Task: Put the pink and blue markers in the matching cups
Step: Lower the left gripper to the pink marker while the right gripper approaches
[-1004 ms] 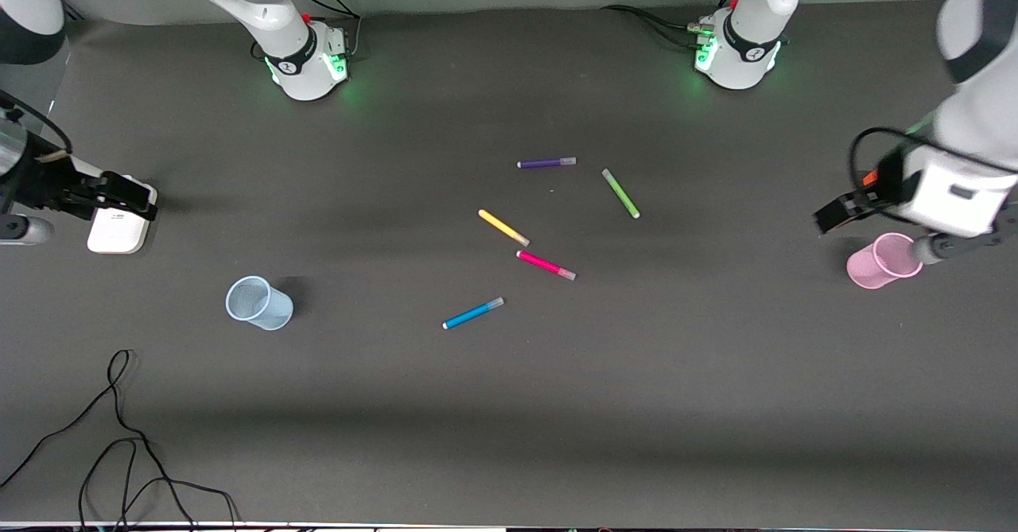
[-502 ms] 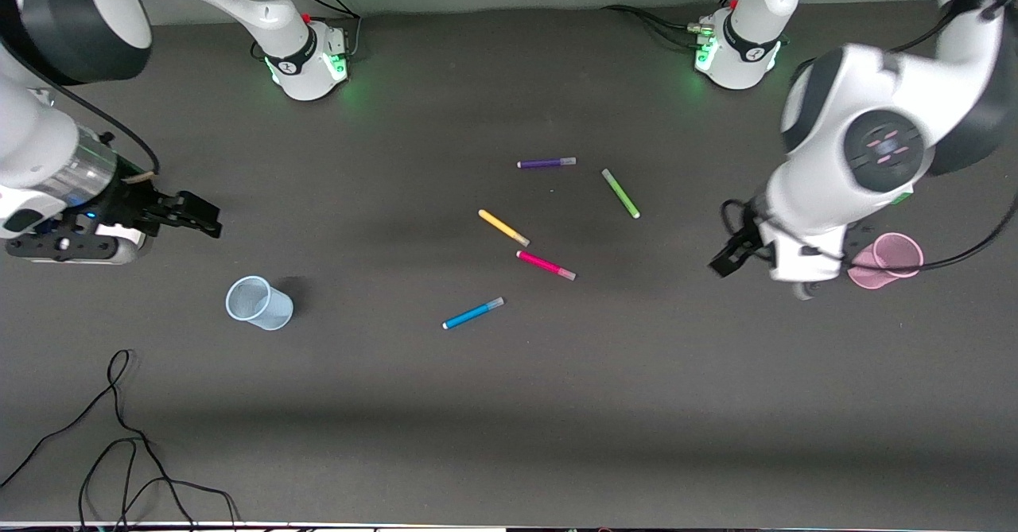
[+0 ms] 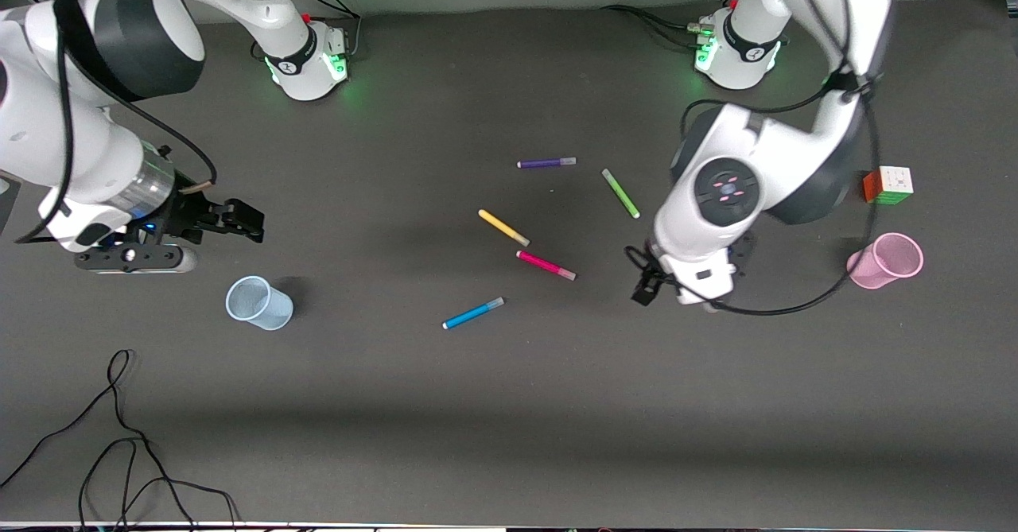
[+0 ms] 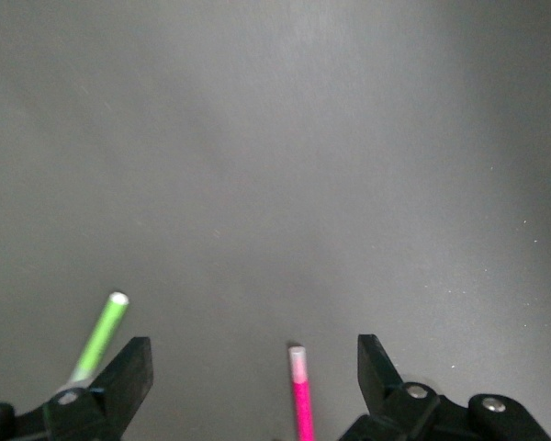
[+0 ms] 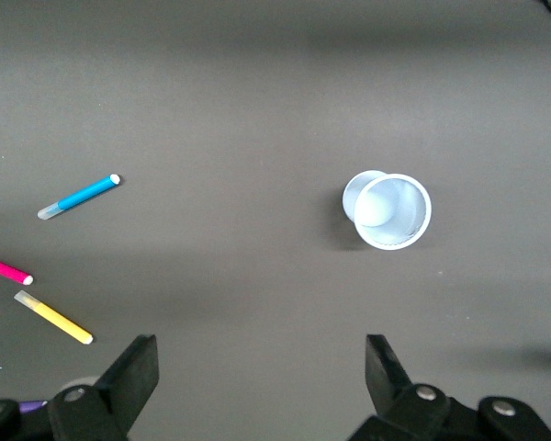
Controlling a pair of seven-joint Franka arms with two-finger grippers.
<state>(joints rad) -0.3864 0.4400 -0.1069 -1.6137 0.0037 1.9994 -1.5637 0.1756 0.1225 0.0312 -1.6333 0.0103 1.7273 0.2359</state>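
My left gripper takes hold of the pink marker by its solid pink body [image 3: 540, 263] next, to fill the pink cup [image 3: 884, 261].
The pink marker [image 3: 545, 265] and the blue marker [image 3: 473, 313] lie flat mid-table, the blue one nearer the front camera. The pale blue cup [image 3: 258, 303] stands toward the right arm's end and the pale pink cup [image 3: 884, 261] toward the left arm's end. My left gripper [image 3: 643, 290] is open and empty over bare table between the pink marker and the pink cup. Its wrist view shows the pink marker's capped end [image 4: 299, 390] between the open fingers of the left gripper [image 4: 254, 367]. My right gripper [image 3: 242, 226] is open and empty over the table beside the blue cup. The right wrist view shows that gripper [image 5: 260, 367], the blue cup [image 5: 390, 210] and the blue marker [image 5: 78, 197].
A purple pen [image 3: 546, 163], a green pen [image 3: 620, 193] and a yellow pen [image 3: 503, 227] lie close to the pink marker. A colour cube [image 3: 888, 184] sits by the pink cup. A loose black cable [image 3: 119, 436] lies near the front edge at the right arm's end.
Both arms swung in toward the middle. The left gripper moved from the pink cup toward the pink marker, uncovering the cube. The right gripper moved toward the blue cup.
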